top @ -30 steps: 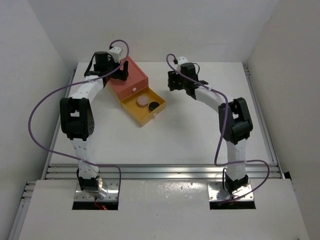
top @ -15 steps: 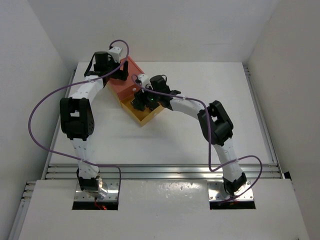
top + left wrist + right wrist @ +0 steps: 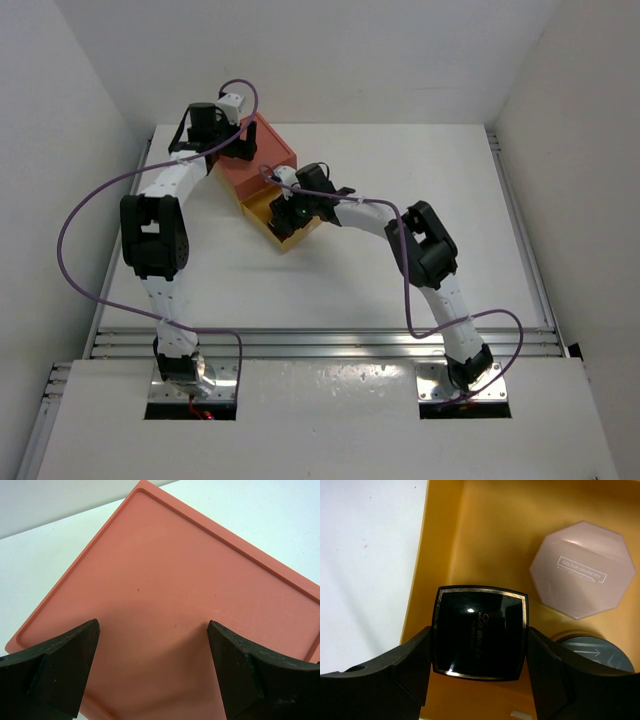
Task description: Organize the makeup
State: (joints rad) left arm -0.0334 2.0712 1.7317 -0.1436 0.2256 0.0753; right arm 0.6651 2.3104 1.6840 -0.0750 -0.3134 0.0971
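Observation:
The black squarish compact (image 3: 479,630) is inside the drawer's side and would land flat, so it is now time to open my right gripper.
My right gripper (image 3: 479,645) is shut on the black squarish compact (image 3: 479,630) and holds it inside the open yellow drawer (image 3: 470,535), near its left wall. A peach-pink compact (image 3: 582,570) and a black round disc (image 3: 595,652) lie in the drawer to the right of it. In the top view my right gripper (image 3: 290,212) is over the drawer (image 3: 292,240). My left gripper (image 3: 152,640) is open and empty, just above the flat top of the orange box (image 3: 190,595); the top view shows it at the box's back left (image 3: 232,150). The white tubes are out of view.
The orange box (image 3: 268,160) stands at the back left of the white table, with the drawer pulled out toward the front right. Walls close the table at the left, back and right. A metal rail (image 3: 320,340) runs along the near edge.
My right arm has swung left from the back middle of the table to the drawer and gone down into it with the black compact. The left arm has not moved.

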